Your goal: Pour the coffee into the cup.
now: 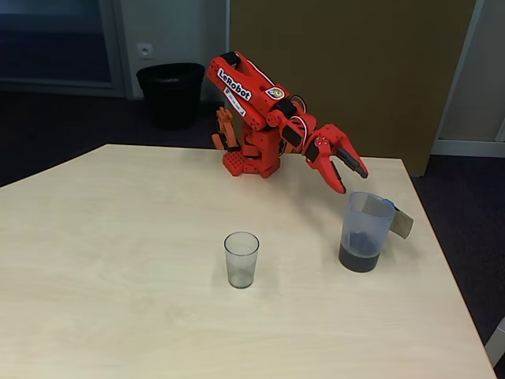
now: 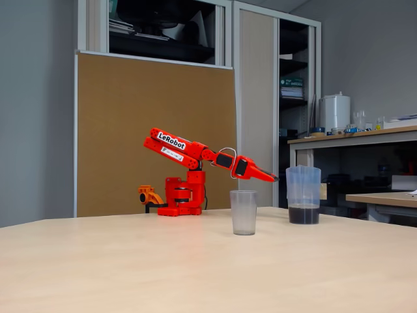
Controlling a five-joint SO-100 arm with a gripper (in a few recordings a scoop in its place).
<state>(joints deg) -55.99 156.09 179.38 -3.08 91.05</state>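
I need to pour the coffee into the clear plastic cup [image 1: 241, 259], so next my gripper should grab the bluish pitcher by its handle [image 1: 401, 222].
A small clear plastic cup [image 1: 241, 259] [image 2: 243, 212] stands upright near the middle of the table. To its right in both fixed views stands a taller bluish pitcher [image 1: 365, 230] [image 2: 303, 195] with a handle, holding a shallow layer of dark coffee [image 1: 360, 256] [image 2: 303, 214]. The red arm reaches out from its base toward the pitcher. Its gripper [image 1: 353, 180] [image 2: 272, 177] hangs in the air behind and left of the pitcher, lower than the rim, not touching it. The fingers are spread, with nothing between them.
The arm's red base [image 1: 251, 158] [image 2: 182, 199] sits at the table's far edge. The table's right edge [image 1: 442, 260] runs close to the pitcher. A black bin [image 1: 171, 93] stands on the floor behind the table.
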